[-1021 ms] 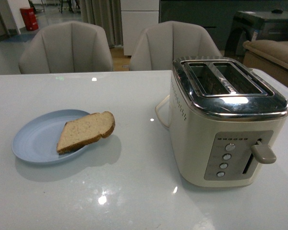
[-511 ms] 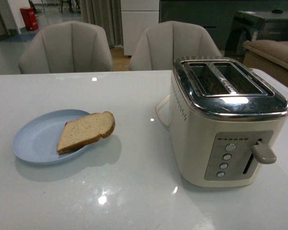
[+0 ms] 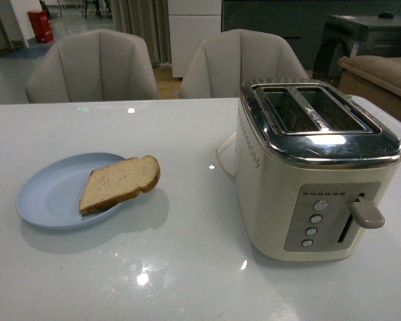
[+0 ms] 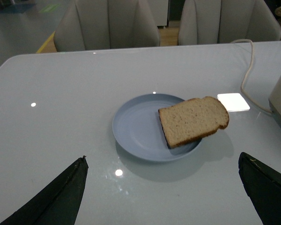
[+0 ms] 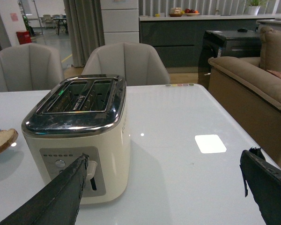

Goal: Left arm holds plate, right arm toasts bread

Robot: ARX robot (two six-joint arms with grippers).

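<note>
The left gripper grabs the pale blue plate by its bare rim next, to hold the plate while the bread gets toasted.
A pale blue plate sits on the white table at the left, with a slice of bread lying on its right side and overhanging the rim. The left wrist view shows the same plate and bread ahead of my left gripper, which is open, short of the plate, with nothing between its fingers. My right gripper is open too, above the table beside the cream toaster. Neither arm appears in the front view.
The cream toaster with two empty slots stands at the right, its lever up and its cord looping behind. Two grey chairs stand at the table's far edge. A sofa lies beyond the table's right edge.
</note>
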